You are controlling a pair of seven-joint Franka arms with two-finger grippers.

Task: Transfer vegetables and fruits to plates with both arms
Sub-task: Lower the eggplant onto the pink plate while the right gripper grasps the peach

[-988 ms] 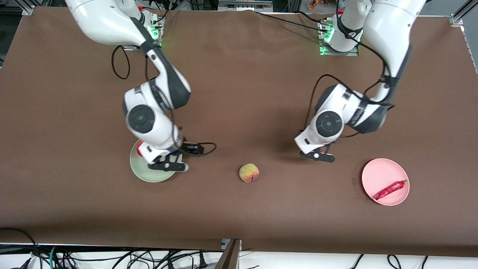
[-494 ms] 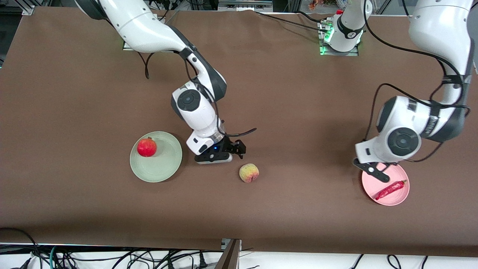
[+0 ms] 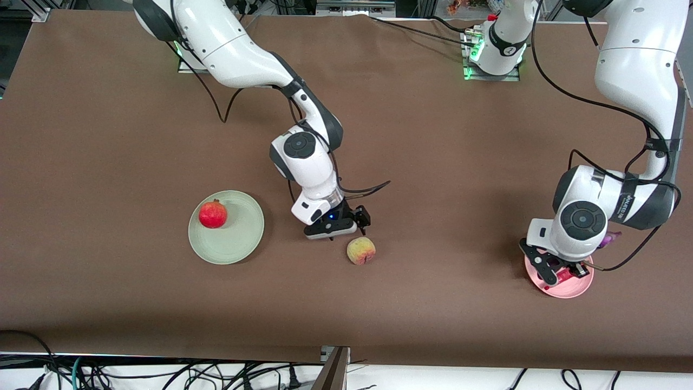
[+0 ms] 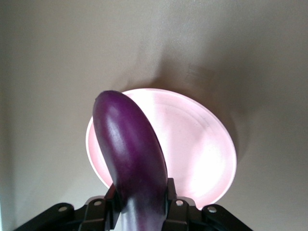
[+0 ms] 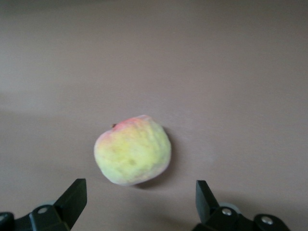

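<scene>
My right gripper's fingers are still short of the yellowish peach in the right wrist view, so closing now would miss it. The gripper should move about 4 cm outward toward the peach and about 3 cm down first.
My left gripper [image 3: 553, 267] hangs over the pink plate [image 3: 574, 290], shut on the long purple eggplant [image 4: 130, 159]. The eggplant points out over the pink plate [image 4: 202, 154], and its purple skin [image 3: 612, 237] shows beside the wrist. Only a bit of the red chili [image 3: 566, 275] on that plate shows under the gripper. My right gripper [image 3: 346, 227] is open just above the table beside the yellowish peach [image 3: 361, 251]. The peach [image 5: 132, 156] lies just ahead of its spread fingertips [image 5: 74, 197], not between them. The red pomegranate [image 3: 213, 213] rests on the green plate [image 3: 238, 238].
The brown table [image 3: 108, 135] is bare around the plates and the peach. Black cables trail from both wrists. Cables and a stand lie past the table's edge nearest the front camera.
My right gripper left the pomegranate on the green plate and swung over to the peach. My left gripper carried the eggplant from mid-table to above the pink plate.
</scene>
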